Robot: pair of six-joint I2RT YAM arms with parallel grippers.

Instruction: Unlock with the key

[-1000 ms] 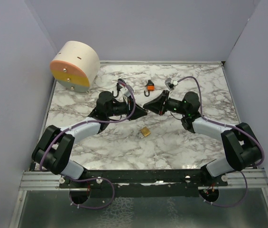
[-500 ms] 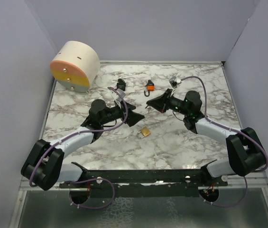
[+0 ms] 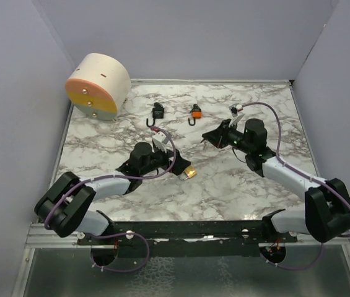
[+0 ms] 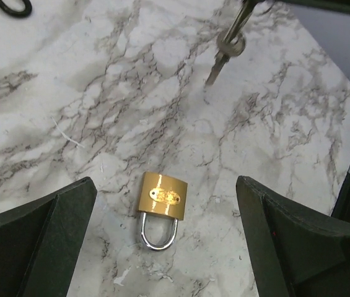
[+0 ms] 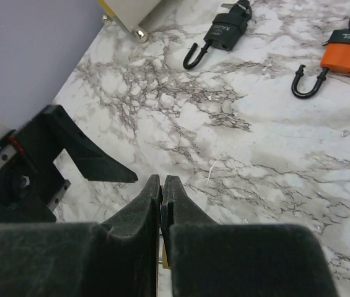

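My left gripper will next grab the padlock by the sides of its body (image 3: 190,171) (image 4: 163,196) to unlock the brass padlock. The keyhole end and the shackle of the padlock stay free.
A brass padlock (image 4: 163,197) lies flat on the marble table (image 3: 236,179), shackle toward the left wrist camera. My left gripper (image 4: 165,185) is open, its fingers well apart on either side of the padlock and not touching it. From above, the padlock (image 3: 189,172) sits just at the left gripper's (image 3: 178,166) tip. My right gripper (image 5: 163,179) is shut. A silver key (image 4: 225,51) hangs from it, pointing down above the table, beyond the padlock. The right gripper (image 3: 207,137) hovers up and right of the padlock.
A black padlock (image 3: 157,112) and an orange padlock (image 3: 195,113) lie toward the back of the table. A cream cylinder with an orange and yellow face (image 3: 98,85) stands at the back left corner. Purple walls enclose the table.
My left gripper let go, opened wide and moved down over the brass padlock. The right gripper drew back to the right, still shut on the key.
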